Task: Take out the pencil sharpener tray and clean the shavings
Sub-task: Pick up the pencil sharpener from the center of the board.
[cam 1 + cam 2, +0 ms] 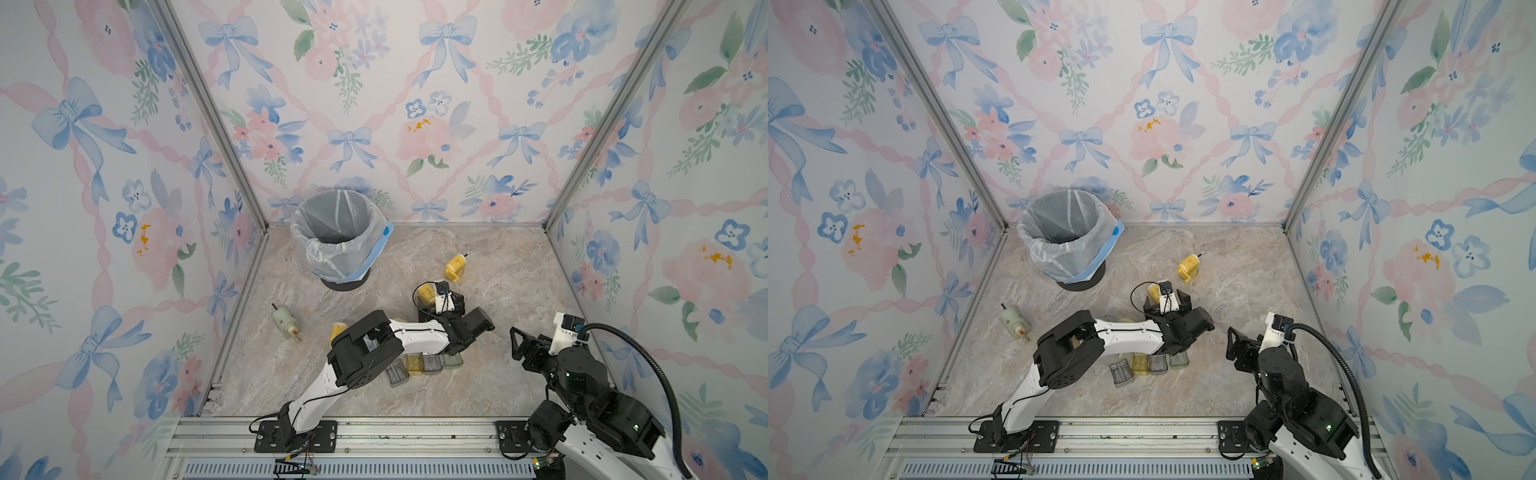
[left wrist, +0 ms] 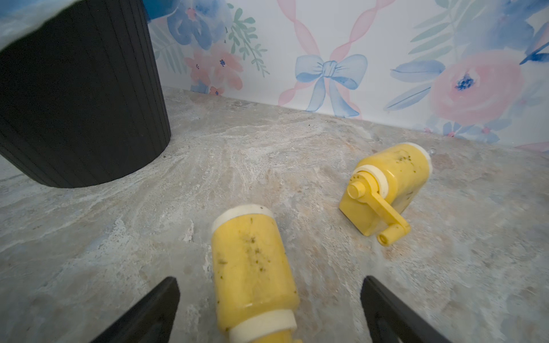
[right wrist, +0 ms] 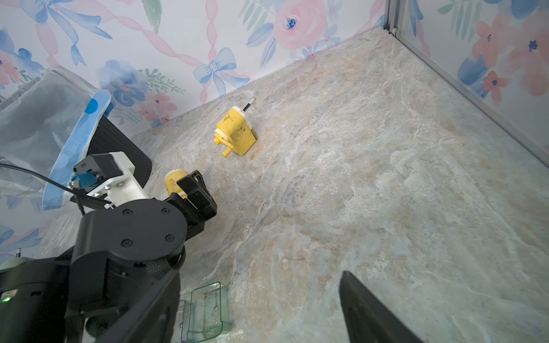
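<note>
The left gripper grabs the yellow pencil sharpener (image 1: 426, 294) across its sides next. This leaves the white-rimmed end for my right gripper to take out the tray.
A yellow pencil sharpener (image 2: 252, 267) lies on its side on the marble table, and my left gripper (image 2: 269, 282) stands open around it, one finger on each side, not touching. In both top views this sharpener (image 1: 426, 294) (image 1: 1154, 293) peeks out past the left gripper (image 1: 438, 301). Several clear trays lie in a row under the left arm: clear (image 1: 397, 372), yellow (image 1: 413, 362), grey (image 1: 432, 363) and green (image 1: 453, 359). My right gripper (image 3: 261, 282) (image 1: 517, 343) hangs open and holds nothing, with the green tray (image 3: 208, 308) on the table well below it and off to its left.
A second yellow sharpener (image 1: 455, 268) (image 2: 383, 190) (image 3: 236, 133) stands further back. A green sharpener (image 1: 284, 320) lies at the left. Another yellow one (image 1: 337, 331) is partly hidden under the left arm. A lined bin (image 1: 316, 249) (image 2: 80, 95) stands at the back left.
</note>
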{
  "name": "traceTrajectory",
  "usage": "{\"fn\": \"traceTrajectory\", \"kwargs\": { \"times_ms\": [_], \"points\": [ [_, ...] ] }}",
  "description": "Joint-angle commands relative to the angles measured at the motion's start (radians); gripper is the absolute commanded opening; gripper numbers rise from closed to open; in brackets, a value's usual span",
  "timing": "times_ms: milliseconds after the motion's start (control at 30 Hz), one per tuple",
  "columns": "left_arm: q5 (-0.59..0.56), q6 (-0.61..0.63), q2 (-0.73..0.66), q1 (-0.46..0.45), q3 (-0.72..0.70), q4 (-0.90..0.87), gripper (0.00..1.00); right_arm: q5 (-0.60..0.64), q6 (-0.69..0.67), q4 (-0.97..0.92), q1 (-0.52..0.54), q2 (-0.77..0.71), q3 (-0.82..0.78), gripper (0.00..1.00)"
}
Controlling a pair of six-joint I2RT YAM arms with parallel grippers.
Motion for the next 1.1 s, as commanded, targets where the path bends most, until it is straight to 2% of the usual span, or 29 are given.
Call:
{"fn": "traceTrajectory", "kwargs": {
  "times_ms": [0,500,700,1067],
  "points": [
    [0.008,-0.027,0.036,0.017,0.012,-0.025,0.98,0.009,-0.013,-0.023,-0.007,0.017,0.030,0.84],
    [0.076,0.007,0.115,0.074,0.105,-0.020,0.98,0.007,-0.010,0.002,-0.007,0.070,0.041,0.84],
    [0.038,0.026,0.133,0.078,0.120,-0.020,0.86,0.006,-0.010,0.009,-0.008,0.077,0.039,0.84],
    [0.032,0.028,0.151,0.090,0.126,-0.023,0.72,0.006,-0.016,0.016,-0.011,0.094,0.049,0.84]
  ]
}}
